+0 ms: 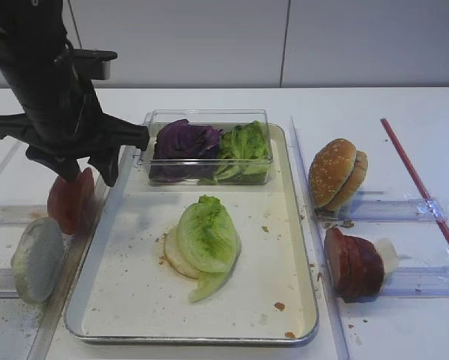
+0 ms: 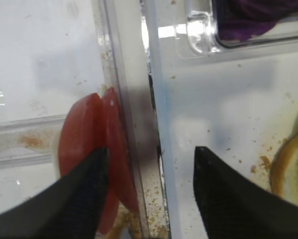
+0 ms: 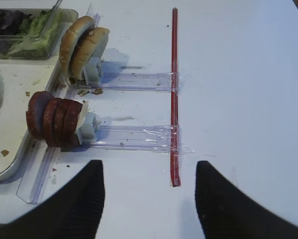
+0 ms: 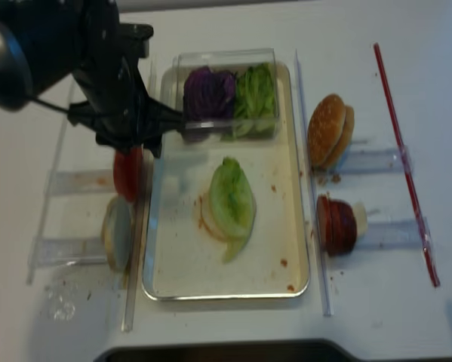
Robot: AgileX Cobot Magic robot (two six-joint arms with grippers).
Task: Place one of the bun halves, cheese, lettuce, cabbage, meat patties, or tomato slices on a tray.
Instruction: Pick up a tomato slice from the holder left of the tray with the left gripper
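My left gripper grips the tomato slice by its exposed upper edge (image 4: 138, 175) next, since another tomato slice (image 4: 123, 179) and the clear bar stand close on both sides.
My left gripper (image 2: 151, 149) hangs open just left of the silver tray (image 1: 303, 225). Its left finger overlaps the upright tomato slices (image 2: 89, 134), and one slice and the tray's rim lie between the jaws. In the tray, a lettuce (image 1: 207, 236) leaf lies on a bun half (image 1: 172, 256). More bun halves (image 1: 336, 172) and the meat patties (image 1: 353, 262) stand on edge to the right of the tray. The purple cabbage (image 1: 183, 141) sits in a clear box. My right gripper (image 3: 149, 167) is open over bare table with nothing in it. I see no cheese.
The clear plastic box (image 1: 209, 120) sits across the tray's far end and also holds green leaves (image 1: 243, 146). A grey-white flat disc (image 1: 38, 259) stands near the tomato slices. Clear plastic rails (image 3: 134, 132) and a red strip (image 3: 174, 94) lie on the white table.
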